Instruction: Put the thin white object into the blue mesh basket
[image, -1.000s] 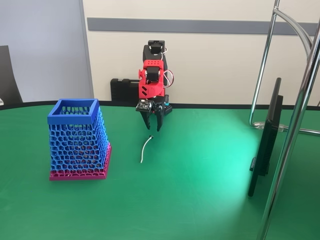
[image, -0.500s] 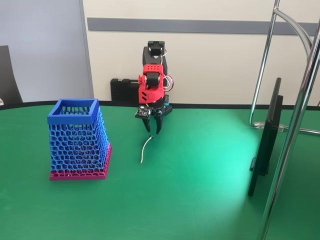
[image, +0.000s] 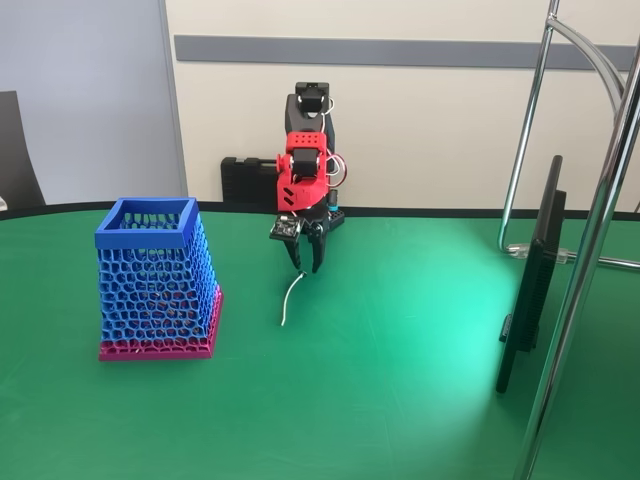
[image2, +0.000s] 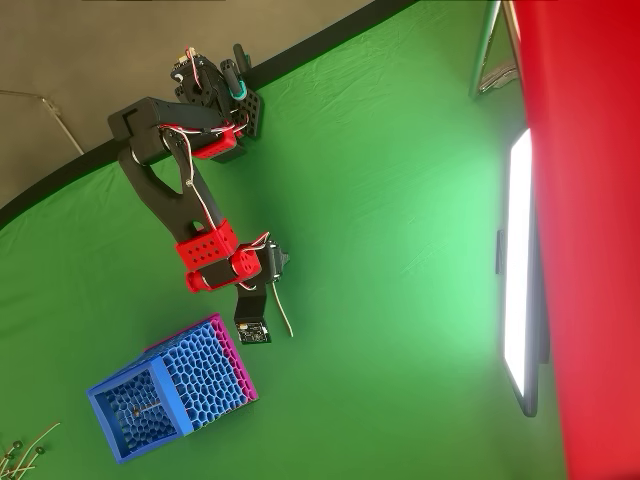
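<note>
My gripper picks up the thin white object by its tip (image: 302, 275) next, leaving the thin white object's curved tail (image: 285, 311) free to enter the blue mesh basket.
The thin white object (image: 288, 299) lies on the green table, a slightly curved strand running toward the camera in the fixed view. In the overhead view the thin white object (image2: 284, 319) sits just right of the gripper's small camera board. My red and black gripper (image: 307, 266) points down, open, its fingertips just above the strand's far end, with nothing held. The blue mesh basket (image: 152, 283) stands upright to the left in the fixed view, a hand's width from the strand. From above, the blue mesh basket (image2: 200, 375) lies below the gripper (image2: 268, 292).
A dark monitor (image: 533, 280) stands edge-on at the right, beside chrome stand poles (image: 590, 250). A black block (image: 246, 180) sits behind the arm's base. Several thin pale strands (image2: 20, 450) lie at the overhead view's bottom left corner.
The gripper has come down a little, to just over the strand's far end. The strand and the basket have stayed put.
</note>
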